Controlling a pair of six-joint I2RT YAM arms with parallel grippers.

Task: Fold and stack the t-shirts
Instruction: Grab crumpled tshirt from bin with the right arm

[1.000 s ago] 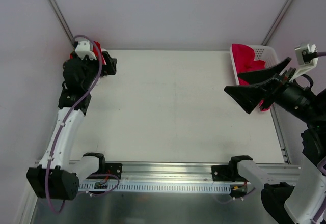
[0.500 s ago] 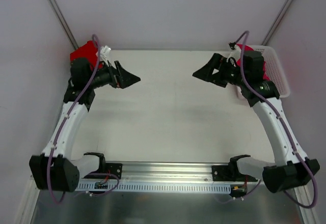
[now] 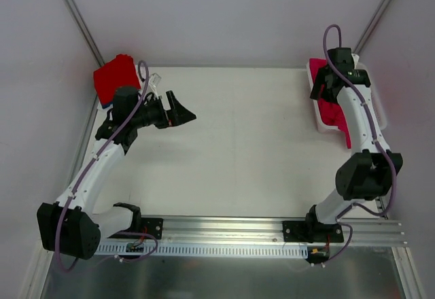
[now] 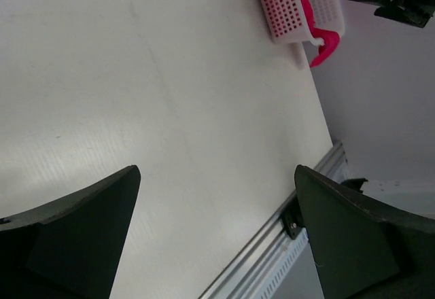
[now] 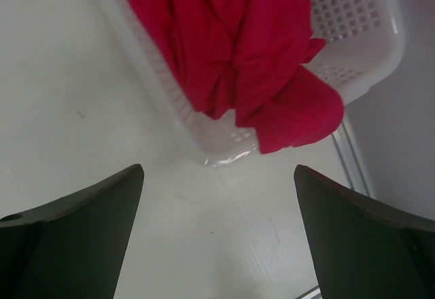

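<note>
The crimson-pink t-shirt has to be spread for folding, so the right gripper needs to grab it next by the flap hanging over the basket's near end.
A crimson-pink t-shirt (image 3: 331,111) lies bunched in the white mesh basket (image 3: 381,113) at the table's far right, and a flap of this t-shirt (image 5: 238,41) hangs over the basket's near end. At the far left corner sits a folded bright red t-shirt (image 3: 115,75). My right gripper (image 3: 325,88) hovers at the basket's left side, open and empty (image 5: 217,170), with the shirt just ahead of its tips. My left gripper (image 3: 182,107) is open and empty over bare table (image 4: 216,173), to the right of the red shirt.
The basket (image 4: 299,7) with the hanging pink cloth (image 4: 325,44) shows far across the table in the left wrist view. A metal rail (image 3: 224,227) runs along the near edge, and grey walls close in the back and sides.
My left gripper has left the red stack and swung out over the table. My right arm has swept across the table's right half and now sits over the basket. Both grippers stayed open.
</note>
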